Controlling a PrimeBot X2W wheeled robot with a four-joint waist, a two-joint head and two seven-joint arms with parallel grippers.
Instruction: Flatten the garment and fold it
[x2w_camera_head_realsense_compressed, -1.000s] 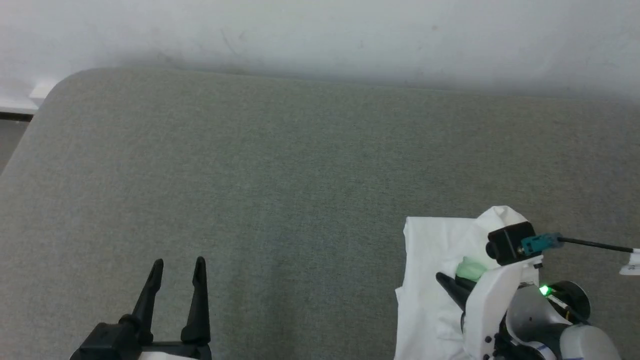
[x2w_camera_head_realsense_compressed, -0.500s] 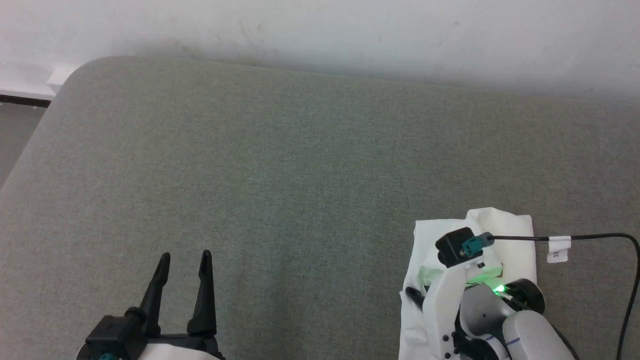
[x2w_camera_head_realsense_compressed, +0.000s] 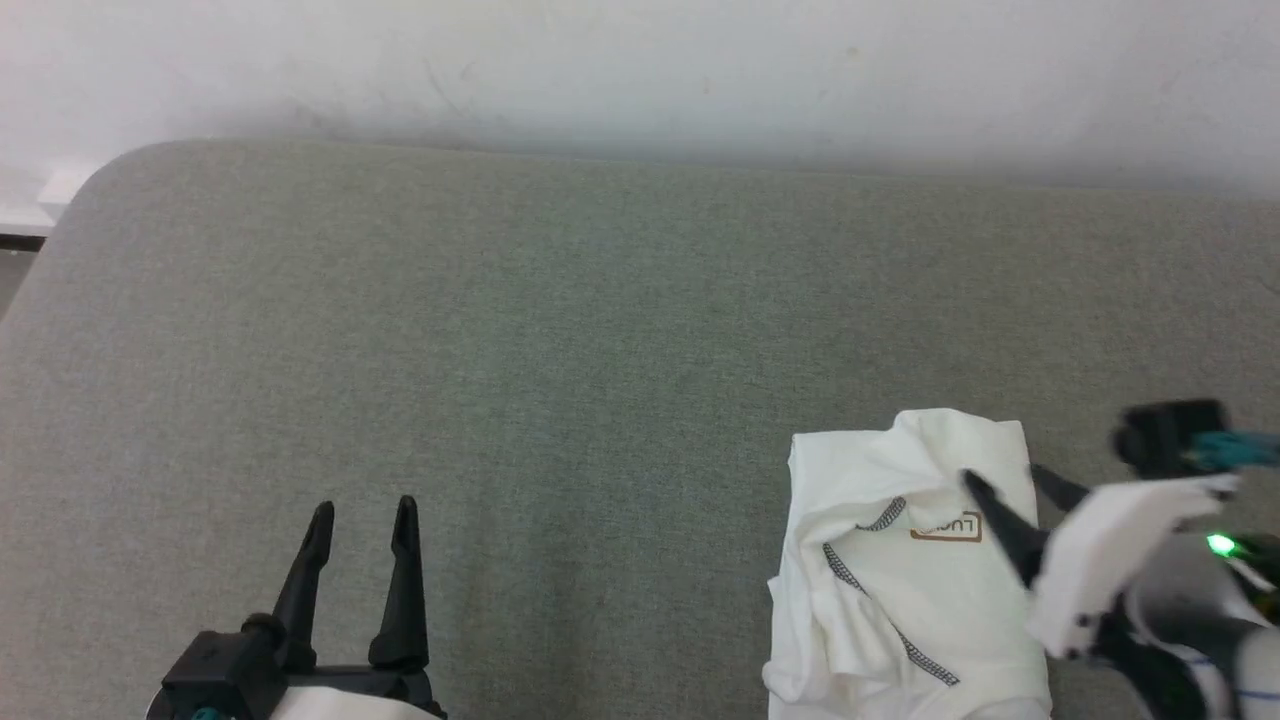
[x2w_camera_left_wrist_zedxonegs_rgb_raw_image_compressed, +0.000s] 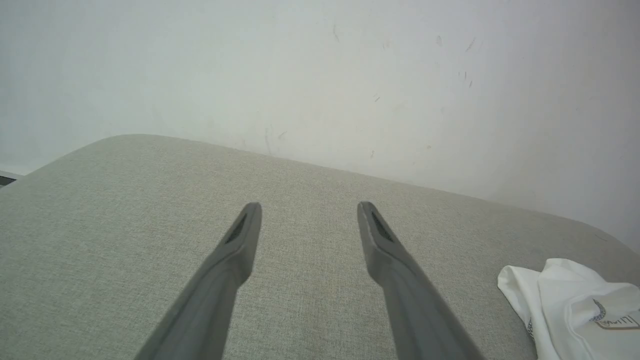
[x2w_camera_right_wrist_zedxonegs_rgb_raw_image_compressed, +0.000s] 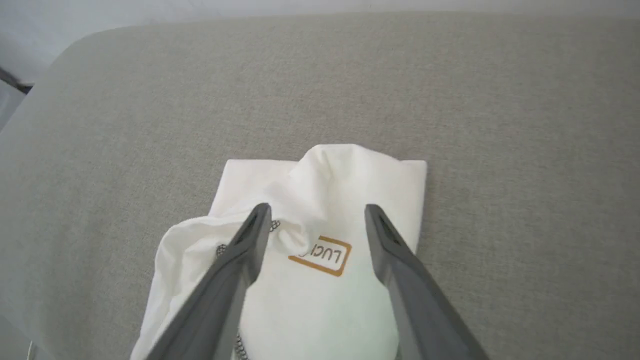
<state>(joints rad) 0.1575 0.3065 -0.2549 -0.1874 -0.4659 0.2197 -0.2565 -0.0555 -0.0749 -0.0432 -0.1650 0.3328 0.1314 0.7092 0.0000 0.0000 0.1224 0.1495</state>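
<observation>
The labelled panel of the white bundle lies flat and slack, so my right gripper will grip the bundle by its folded side edge (x2w_camera_right_wrist_zedxonegs_rgb_raw_image_compressed: 415, 219) next.
The garment (x2w_camera_head_realsense_compressed: 905, 570) lies as a folded white bundle at the near right of the grey surface, its dark stitching and a small rectangular label facing up. It also shows in the right wrist view (x2w_camera_right_wrist_zedxonegs_rgb_raw_image_compressed: 320, 235) and at the lower right of the left wrist view (x2w_camera_left_wrist_zedxonegs_rgb_raw_image_compressed: 575, 305). My right gripper (x2w_camera_head_realsense_compressed: 1005, 480) hovers over the bundle's right side, open, with nothing between its fingers; in its own wrist view the gripper (x2w_camera_right_wrist_zedxonegs_rgb_raw_image_compressed: 317, 210) straddles the label. My left gripper (x2w_camera_head_realsense_compressed: 362, 512) stands open at the lower left, far from the cloth, and its own view shows the gripper (x2w_camera_left_wrist_zedxonegs_rgb_raw_image_compressed: 308, 206) empty.
The grey fabric-covered surface (x2w_camera_head_realsense_compressed: 560, 330) has a rounded far-left corner and ends at a white wall (x2w_camera_head_realsense_compressed: 640, 70) behind. A strip of floor shows past the left edge.
My right gripper has opened, let go of the garment and drawn back to the right, uncovering the label and stitching. The head camera has shifted slightly. The left gripper has held still.
</observation>
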